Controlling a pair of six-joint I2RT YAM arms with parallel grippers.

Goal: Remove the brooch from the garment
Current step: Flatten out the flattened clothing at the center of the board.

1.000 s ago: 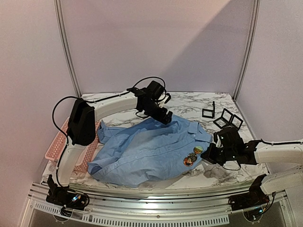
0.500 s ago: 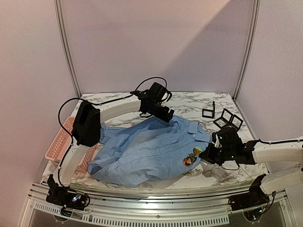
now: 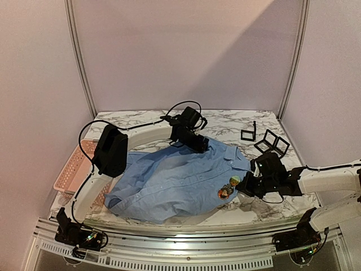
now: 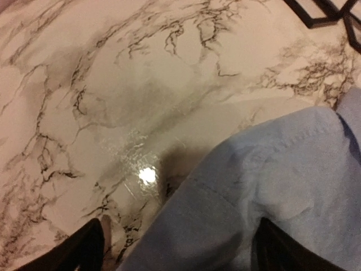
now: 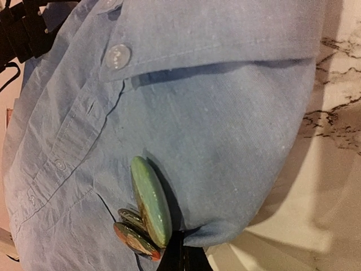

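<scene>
My left gripper's fingers reach down to the marble and cloth on either side of the shirt's shoulder fold point(image 4: 194, 223), so it is time to close on the shirt now.
The garment point(image 3: 169, 180), a wrinkled light blue shirt, lies spread across the marble table point(image 3: 237, 121). A round green brooch point(image 5: 150, 200) stands tilted on edge on the shirt front point(image 5: 225, 113), with two smaller multicoloured pins point(image 5: 133, 236) beside it; from above the brooch point(image 3: 234, 180) sits near the shirt's right edge. My right gripper point(image 5: 180, 257) is shut, its tips against a fabric fold just under the green brooch; I cannot see whether anything is pinched. My left gripper point(image 4: 180, 254) is open over the shirt's far shoulder point(image 4: 271, 186), one finger point(image 4: 90, 251) over bare marble.
A pink basket point(image 3: 70, 169) sits at the table's left edge, partly under the left arm. Black open frames point(image 3: 265, 140) stand at the back right, and their corners point(image 4: 321, 14) show in the left wrist view. White walls close in three sides.
The left arm has swung right and down onto the shirt's far shoulder, jaws narrowing slightly. The right gripper has edged left, closer to the brooch, staying shut.
</scene>
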